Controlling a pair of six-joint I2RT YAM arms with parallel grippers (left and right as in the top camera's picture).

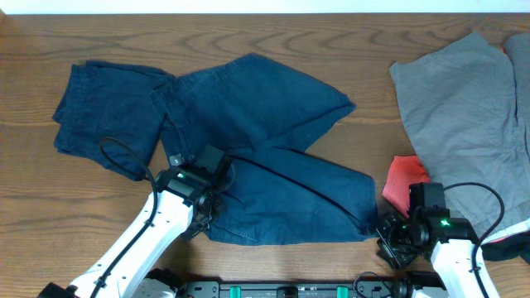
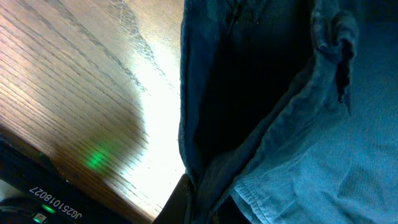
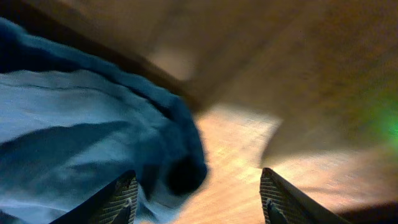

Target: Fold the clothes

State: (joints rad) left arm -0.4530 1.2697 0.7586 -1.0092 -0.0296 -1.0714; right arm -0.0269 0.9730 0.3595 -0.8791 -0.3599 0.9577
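I need to grab the dark blue trousers next with my right gripper by the corner nearest the red cloth (image 3: 184, 176). Then I can pull the corner across to fold them.
A dark blue pair of trousers (image 1: 273, 149) lies spread and creased across the middle of the wooden table (image 1: 50, 190). My left gripper (image 1: 203, 217) sits at its lower left edge. In the left wrist view the blue cloth (image 2: 298, 124) runs down between the jaws (image 2: 205, 211), which are shut on a fold of its edge. My right gripper (image 1: 387, 240) is at the garment's lower right corner. In the right wrist view its fingers (image 3: 199, 199) are partly open, with the blue corner (image 3: 74, 124) lying between them, nearer the left finger.
A second dark blue garment (image 1: 103, 108) lies folded flat at the far left. A grey garment (image 1: 464, 99) lies at the right, with a red cloth (image 1: 406, 182) below its left edge. A black item (image 1: 507, 245) lies at the right front edge.
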